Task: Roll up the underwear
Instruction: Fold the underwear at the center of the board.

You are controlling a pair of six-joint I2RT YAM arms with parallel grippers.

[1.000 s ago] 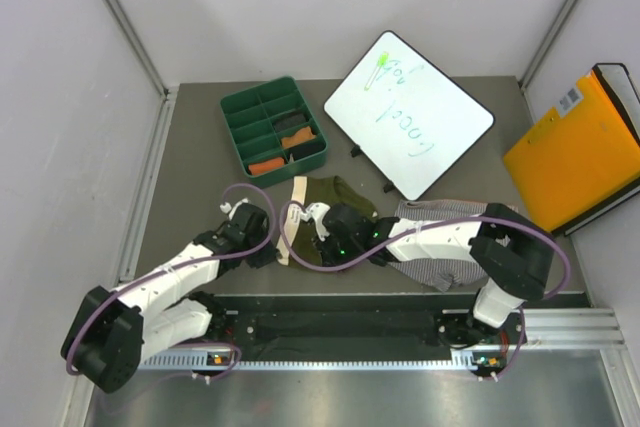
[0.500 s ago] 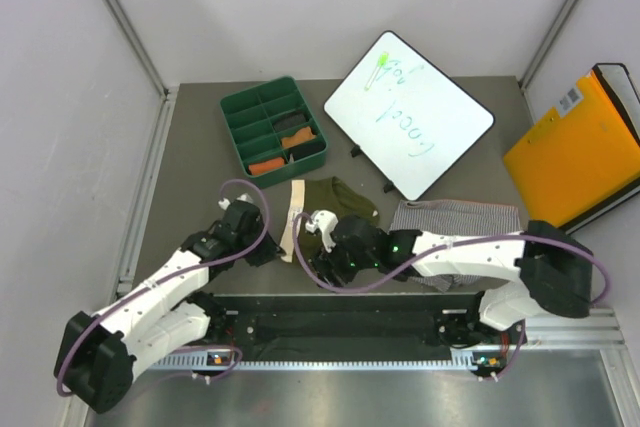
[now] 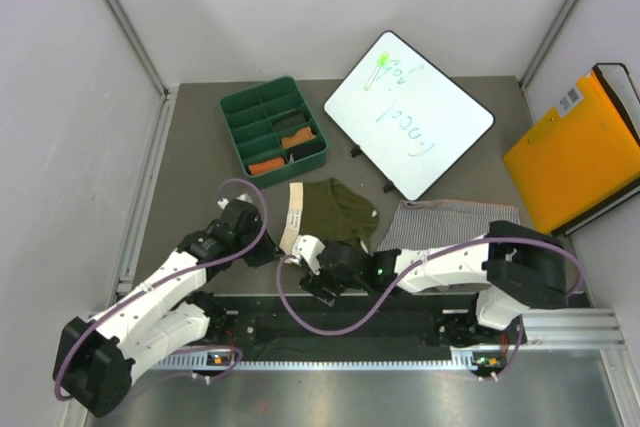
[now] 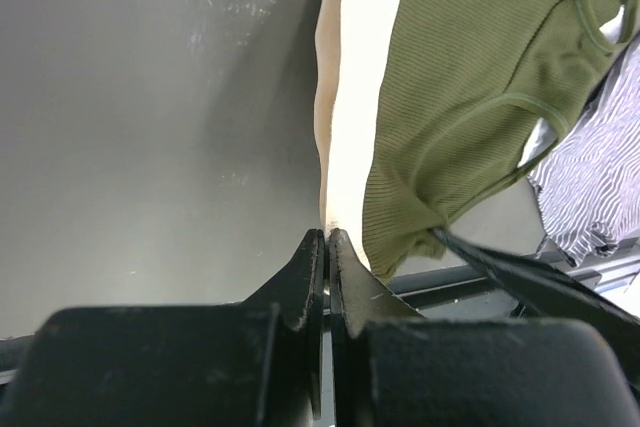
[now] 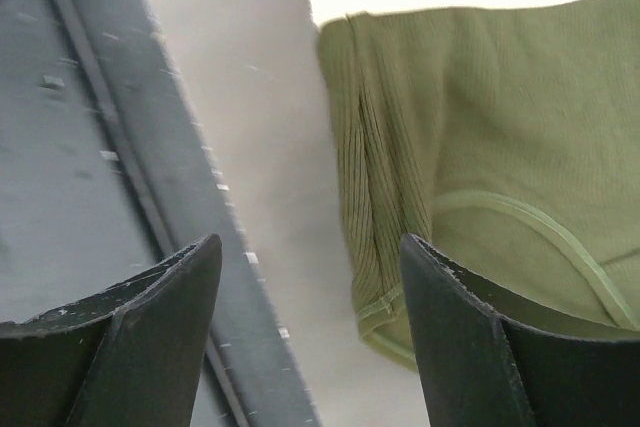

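I should next take hold of the underwear's near edge beyond the waistband with my right gripper, so both grippers can fold that edge over for rolling.
The olive green underwear (image 3: 338, 209) lies spread on the table, its cream waistband (image 3: 292, 212) on the left side. In the left wrist view the underwear (image 4: 470, 77) runs away from my left gripper (image 4: 326, 234), which is shut on the near end of the waistband (image 4: 350, 127). From above, the left gripper (image 3: 275, 247) sits at that waistband end. My right gripper (image 3: 318, 275) hangs open just in front of the underwear's near edge (image 5: 380, 247), nothing between its fingers (image 5: 440, 277). A grey-white striped underwear (image 3: 455, 217) lies to the right, partly under the right arm.
A green divided tray (image 3: 232, 112) with small rolled items stands at the back left. A tilted whiteboard (image 3: 408, 112) is behind the clothes and an orange folder (image 3: 575, 152) leans at the right wall. The black rail (image 3: 340, 309) runs along the near edge.
The right gripper has opened, released the olive underwear and drawn back toward the rail. The underwear now lies flatter and more spread out. The left gripper stayed shut at the waistband.
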